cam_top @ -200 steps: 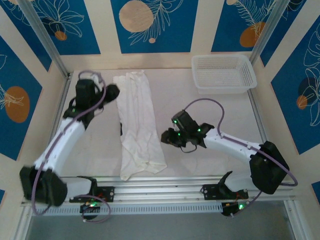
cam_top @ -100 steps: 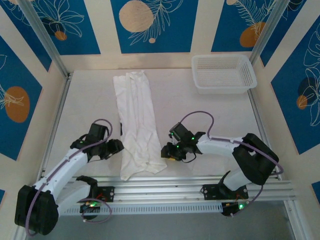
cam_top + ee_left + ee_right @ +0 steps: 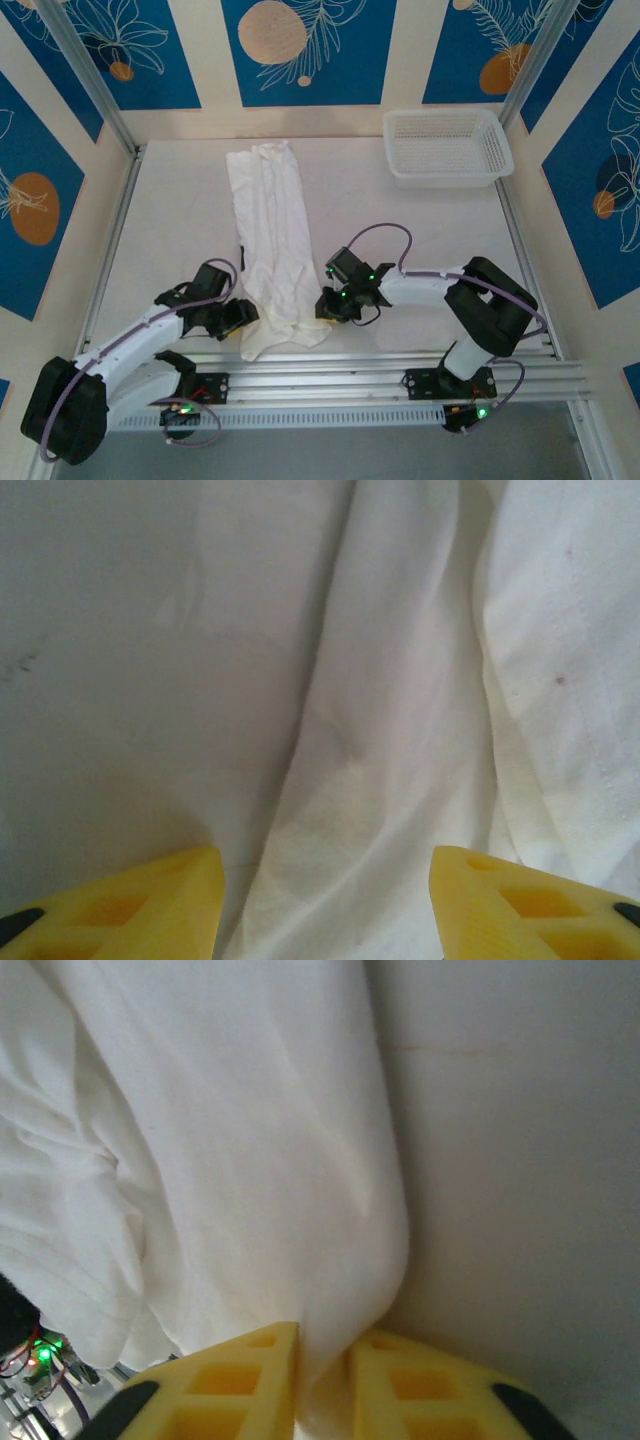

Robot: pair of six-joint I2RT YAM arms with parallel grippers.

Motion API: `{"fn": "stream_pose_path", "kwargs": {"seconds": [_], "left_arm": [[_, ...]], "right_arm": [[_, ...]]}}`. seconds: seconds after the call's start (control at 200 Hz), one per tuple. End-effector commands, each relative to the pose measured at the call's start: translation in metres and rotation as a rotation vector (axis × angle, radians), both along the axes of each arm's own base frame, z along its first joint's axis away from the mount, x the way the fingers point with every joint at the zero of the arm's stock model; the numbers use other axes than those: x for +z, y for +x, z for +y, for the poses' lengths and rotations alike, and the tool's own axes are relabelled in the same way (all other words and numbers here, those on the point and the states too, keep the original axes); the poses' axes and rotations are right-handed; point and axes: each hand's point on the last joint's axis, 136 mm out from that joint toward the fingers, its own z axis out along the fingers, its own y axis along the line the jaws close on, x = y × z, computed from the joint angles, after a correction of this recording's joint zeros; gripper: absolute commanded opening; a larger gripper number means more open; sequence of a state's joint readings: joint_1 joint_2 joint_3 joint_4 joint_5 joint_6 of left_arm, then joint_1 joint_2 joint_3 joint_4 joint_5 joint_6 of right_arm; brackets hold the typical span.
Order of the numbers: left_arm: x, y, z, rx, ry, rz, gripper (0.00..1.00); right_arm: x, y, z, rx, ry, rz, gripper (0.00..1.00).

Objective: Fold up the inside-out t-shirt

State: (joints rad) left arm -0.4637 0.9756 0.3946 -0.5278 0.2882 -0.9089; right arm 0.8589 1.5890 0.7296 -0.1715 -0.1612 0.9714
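Observation:
The cloth's edge (image 3: 253, 319) (image 3: 273, 898) is between both fingers of the left gripper, one low at the table and one over the cloth, so the robot needs to close its left gripper. Closing now would hold the edge.
The inside-out t-shirt (image 3: 275, 240) lies folded into a long white strip running from the table's far side to its near edge. My left gripper (image 3: 240, 318) is at the strip's near left corner, open, its yellow fingers (image 3: 120, 905) straddling the cloth edge (image 3: 330, 860) without closing on it. My right gripper (image 3: 322, 306) is at the strip's near right edge, shut on a pinch of the white cloth (image 3: 330, 1290), which bulges up between its yellow fingers (image 3: 225, 1380).
A white mesh basket (image 3: 446, 146) stands at the table's far right. The metal rail (image 3: 330, 372) of the near edge runs just below the shirt's bottom hem. Bare table (image 3: 170, 220) lies left and right of the strip.
The left arm swung from the far left down to the shirt's near left corner and opened wider. The right gripper slid left to the shirt's edge and closed on the cloth.

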Motion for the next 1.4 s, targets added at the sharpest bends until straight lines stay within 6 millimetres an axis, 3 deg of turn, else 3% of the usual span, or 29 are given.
{"fn": "stream_pose_path", "kwargs": {"seconds": [0.0, 0.105, 0.27, 0.405, 0.62, 0.72, 0.805, 0.91, 1.03, 1.25, 1.395], "left_arm": [[-0.003, 0.001, -0.003, 0.012, -0.001, -0.007, 0.55], [-0.004, 0.002, -0.008, 0.019, -0.026, -0.008, 0.41], [-0.010, -0.006, -0.011, 0.015, -0.020, 0.033, 0.27], [-0.009, -0.010, -0.008, 0.028, -0.010, 0.032, 0.00], [0.005, -0.025, -0.016, 0.016, -0.061, 0.032, 0.00], [0.016, -0.034, -0.023, 0.024, -0.099, 0.056, 0.00], [0.035, -0.029, -0.025, 0.043, -0.105, 0.017, 0.00], [0.069, -0.006, -0.019, 0.114, -0.077, -0.087, 0.00], [0.114, 0.029, -0.015, 0.175, -0.045, -0.239, 0.00], [0.186, 0.107, 0.000, 0.237, 0.081, -0.477, 0.00], [0.205, 0.176, 0.028, 0.384, 0.085, -0.584, 0.00]], "right_arm": [[0.009, 0.001, 0.006, 0.007, 0.009, -0.008, 0.14], [0.013, 0.001, 0.003, 0.004, -0.004, -0.021, 0.11], [0.014, 0.002, 0.000, -0.005, -0.018, -0.027, 0.09], [0.017, 0.001, -0.005, -0.020, -0.022, -0.044, 0.03], [0.024, -0.031, -0.024, -0.014, -0.040, -0.057, 0.00], [0.041, -0.043, -0.030, -0.018, -0.027, -0.066, 0.00], [0.061, -0.038, -0.034, -0.035, -0.012, -0.110, 0.00], [0.084, -0.016, -0.032, -0.056, 0.006, -0.153, 0.00], [0.117, 0.024, -0.021, -0.052, 0.061, -0.217, 0.00], [0.195, 0.125, 0.000, -0.059, 0.149, -0.440, 0.00], [0.222, 0.200, 0.016, -0.067, 0.184, -0.513, 0.00]]}}
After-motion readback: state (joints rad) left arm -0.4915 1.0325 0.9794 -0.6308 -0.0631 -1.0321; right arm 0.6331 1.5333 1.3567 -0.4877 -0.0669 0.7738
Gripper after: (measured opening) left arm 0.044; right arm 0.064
